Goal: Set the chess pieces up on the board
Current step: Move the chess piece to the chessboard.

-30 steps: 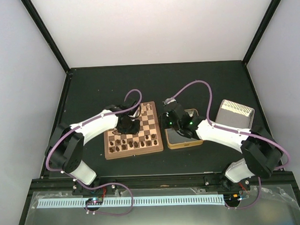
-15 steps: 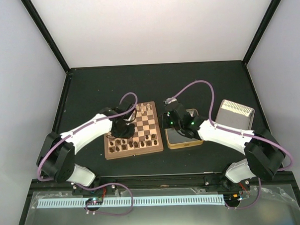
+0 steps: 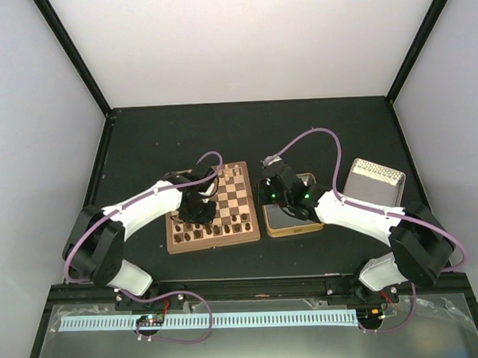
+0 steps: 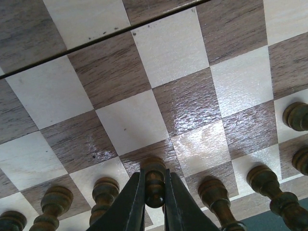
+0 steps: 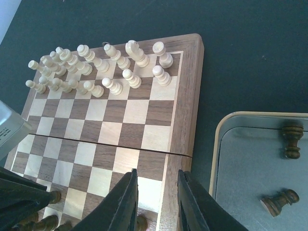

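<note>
My right gripper grabs the dark brown pawn in the tin by its base (image 5: 272,205) next, which leaves the pawn's head free for my left gripper.
The board (image 3: 236,187) lies left of centre, with cream men at its far end and dark chess pieces (image 3: 225,225) along its near rows. My left gripper (image 4: 154,174) is shut on a dark brown pawn (image 4: 154,190). That pawn is held upright in line with a row of dark pawns (image 4: 105,188); in the top view the left gripper (image 3: 199,215) hangs over the board's near left part. My right gripper (image 5: 157,172) stands open and empty over the board's right border (image 5: 185,115). Two dark pieces (image 5: 291,141) lie in the tin.
A shiny square tin (image 3: 292,218) sits right beside the board, under my right arm. A second metal tray (image 3: 375,181) lies further right. Cream chessmen (image 5: 96,67) crowd the board's far two rows. The middle squares (image 4: 120,120) are bare.
My left gripper has moved from the board's middle toward its near rows, still shut on the pawn. The right arm has barely moved.
</note>
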